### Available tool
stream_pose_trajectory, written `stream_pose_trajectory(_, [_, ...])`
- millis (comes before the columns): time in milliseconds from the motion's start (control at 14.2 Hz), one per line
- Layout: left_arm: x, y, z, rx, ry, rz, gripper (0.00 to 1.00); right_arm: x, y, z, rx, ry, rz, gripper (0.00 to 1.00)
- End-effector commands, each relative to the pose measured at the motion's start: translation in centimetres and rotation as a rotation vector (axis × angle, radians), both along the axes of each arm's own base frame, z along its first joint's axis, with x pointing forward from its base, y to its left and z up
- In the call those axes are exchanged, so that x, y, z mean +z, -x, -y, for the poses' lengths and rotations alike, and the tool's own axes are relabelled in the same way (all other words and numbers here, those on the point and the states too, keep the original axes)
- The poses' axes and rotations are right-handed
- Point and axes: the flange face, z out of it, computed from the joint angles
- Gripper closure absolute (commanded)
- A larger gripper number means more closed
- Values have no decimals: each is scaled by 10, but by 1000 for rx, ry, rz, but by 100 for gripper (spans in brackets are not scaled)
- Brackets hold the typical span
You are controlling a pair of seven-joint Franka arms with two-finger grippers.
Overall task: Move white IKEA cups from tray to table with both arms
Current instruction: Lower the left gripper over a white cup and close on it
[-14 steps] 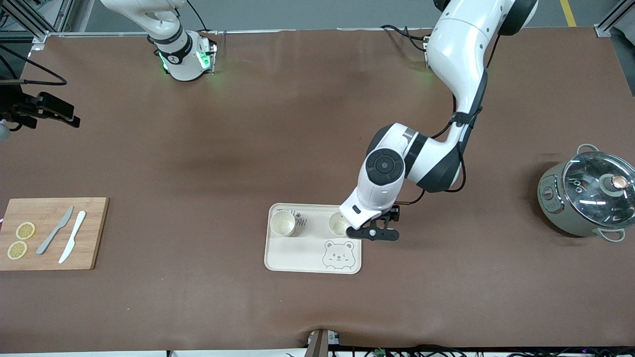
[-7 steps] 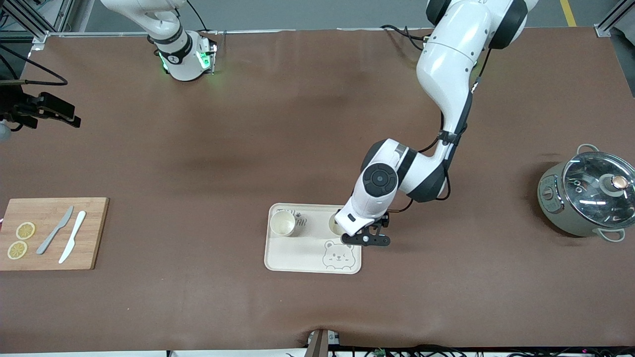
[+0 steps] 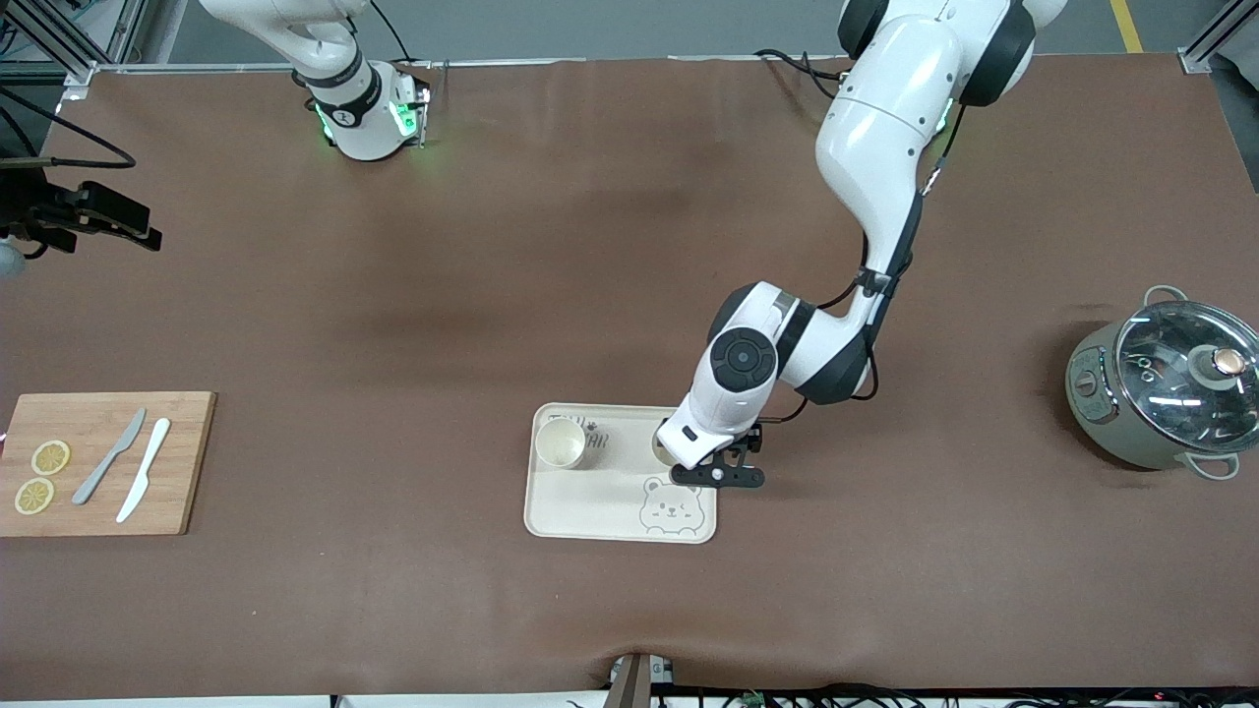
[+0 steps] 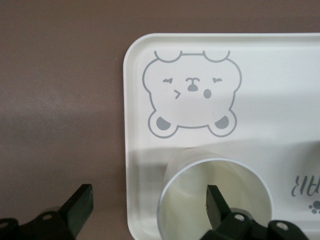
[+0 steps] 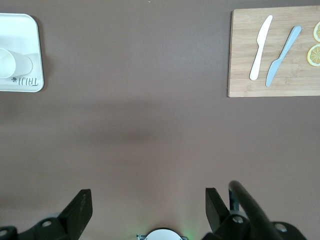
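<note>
My left gripper needs to pinch the cup by its thin rim (image 4: pixel 161 196) next, because the cup's opening (image 4: pixel 232 186) is about as wide as my spread fingers.
Two white cups stand on the bear-printed tray (image 3: pixel 590 506). One cup (image 3: pixel 561 443) stands free at the tray's corner toward the right arm's end. The other cup (image 3: pixel 657 447) is mostly hidden under my left gripper (image 3: pixel 696 460). In the left wrist view my left gripper (image 4: pixel 147 202) is open. One finger is inside that cup (image 4: pixel 185 205) and the other is outside it, over the table past the tray's (image 4: pixel 280 75) edge. My right gripper (image 5: pixel 147 205) is open and empty, high over bare table by its own base, and shows at the left edge of the front view.
A grey-green pot with a glass lid (image 3: pixel 1161 385) stands toward the left arm's end. A wooden board (image 3: pixel 98 462) with two knives and lemon slices lies toward the right arm's end. It also shows in the right wrist view (image 5: pixel 272 55).
My left hand has moved toward the right arm's end and now covers more of the cup. The cups and the right arm have not moved.
</note>
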Motion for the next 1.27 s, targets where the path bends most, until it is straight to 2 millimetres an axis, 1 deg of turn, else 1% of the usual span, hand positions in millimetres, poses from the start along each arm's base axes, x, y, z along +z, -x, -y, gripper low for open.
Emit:
stream_pose_trajectory(0, [1, 0, 6, 17, 15, 14, 0, 2, 1, 0, 0, -5, -2, 0])
stream_pose_trajectory(212, [0, 0, 6, 19, 18, 19, 0, 2, 1, -1, 3, -5, -2, 0])
stream_pose_trajectory(283, [0, 1, 7, 19, 18, 19, 4, 2, 1, 1, 0, -5, -2, 0])
stream_pose_trajectory(353, [0, 0, 7, 25, 20, 20, 23, 2, 1, 3, -3, -6, -2, 0])
stream_pose_trajectory(424, [0, 1, 8, 29, 20, 19, 51, 2, 1, 3, -1, -5, -2, 0])
stream_pose_trajectory(495, [0, 3, 11, 29, 21, 19, 85, 2, 1, 3, -1, -5, -2, 0])
stream_pose_trajectory(565, [1, 3, 11, 25, 20, 21, 100, 2, 1, 1, -1, -5, -2, 0])
stream_pose_trajectory(707, [2, 3, 11, 17, 15, 25, 100, 0, 0, 2, -1, -5, -5, 0])
stream_pose_trajectory(1060, [4, 3, 11, 8, 13, 29, 100, -4, -2, -1, 5, -5, -13, 0])
stream_pose_trajectory(1201, [8, 2, 10, 3, 15, 33, 100, -4, -2, 2, 2, -5, -13, 0])
